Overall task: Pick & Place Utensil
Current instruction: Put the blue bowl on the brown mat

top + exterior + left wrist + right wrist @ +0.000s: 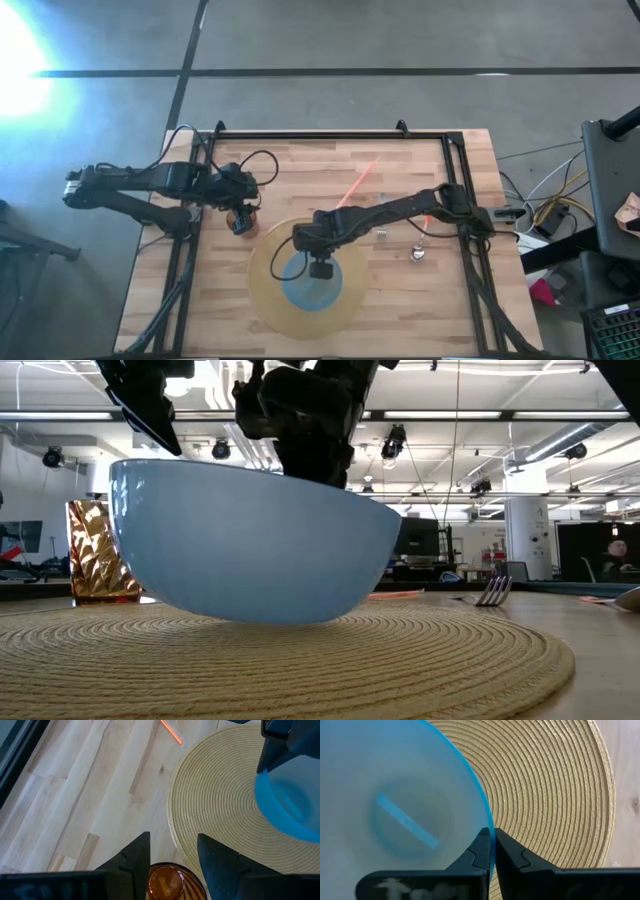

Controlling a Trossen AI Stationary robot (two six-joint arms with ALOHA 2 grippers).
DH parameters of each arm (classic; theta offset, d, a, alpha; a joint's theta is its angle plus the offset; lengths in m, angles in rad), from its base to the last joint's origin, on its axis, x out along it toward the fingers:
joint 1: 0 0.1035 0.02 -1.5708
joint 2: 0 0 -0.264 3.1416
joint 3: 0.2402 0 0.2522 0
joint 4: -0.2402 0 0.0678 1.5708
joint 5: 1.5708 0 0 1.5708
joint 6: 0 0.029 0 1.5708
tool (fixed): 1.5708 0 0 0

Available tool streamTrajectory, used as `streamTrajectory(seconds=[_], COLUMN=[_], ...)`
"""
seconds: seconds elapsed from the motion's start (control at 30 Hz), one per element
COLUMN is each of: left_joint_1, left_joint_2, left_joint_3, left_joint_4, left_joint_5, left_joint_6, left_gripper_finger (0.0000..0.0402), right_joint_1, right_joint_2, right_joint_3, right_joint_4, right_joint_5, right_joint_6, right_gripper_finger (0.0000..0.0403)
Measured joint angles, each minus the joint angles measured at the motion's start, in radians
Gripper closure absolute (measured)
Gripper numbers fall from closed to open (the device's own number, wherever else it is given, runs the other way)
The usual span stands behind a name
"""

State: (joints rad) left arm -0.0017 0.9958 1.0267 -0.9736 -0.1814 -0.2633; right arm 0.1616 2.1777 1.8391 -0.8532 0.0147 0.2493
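Observation:
The woven placemat lies evenly around the pale blue bowl's low base, so the bowl would settle flat there if my right gripper opened now.
A pale blue bowl hangs tilted just above a round woven placemat. In the low view the bowl has its left rim higher than its right. My right gripper is shut on the bowl's rim. My left gripper is open over an amber faceted cup, its fingers well above the cup's rim. The cup stands on the table left of the mat. A fork and a spoon lie on the wood to the mat's right. My right gripper pinches the bowl's rim on its far side, one finger inside the bowl and one outside. The fingers come from above, pointing down. The bowl hangs tilted in the hold, its underside just above the mat.
An orange stick lies on the far part of the table, beyond the mat. A black frame runs round the table's edges. Bare wood lies between the mat and the table's right rail, around the fork.

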Motion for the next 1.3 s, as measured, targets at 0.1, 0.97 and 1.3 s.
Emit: streamTrajectory(seconds=[0.1, 0.97, 1.3], left_joint_1=[0.000, 0.000, 0.000], left_joint_2=[0.000, 0.000, 0.000], left_joint_3=[0.000, 0.000, 0.000], left_joint_4=[0.000, 0.000, 0.000], left_joint_5=[0.000, 0.008, 0.008], left_joint_6=[0.000, -0.033, -0.033], left_gripper_finger=[0.0248, 0.0248, 0.0248], right_joint_1=[0.000, -0.001, -0.002], right_joint_2=[0.000, 0.000, -0.017], right_joint_3=[-0.002, -0.025, -0.025], right_joint_4=[-0.005, 0.029, -0.005], right_joint_5=[0.000, -0.041, -0.043], right_joint_6=[0.000, -0.024, -0.066], right_gripper_finger=[0.0394, 0.0358, 0.0313])
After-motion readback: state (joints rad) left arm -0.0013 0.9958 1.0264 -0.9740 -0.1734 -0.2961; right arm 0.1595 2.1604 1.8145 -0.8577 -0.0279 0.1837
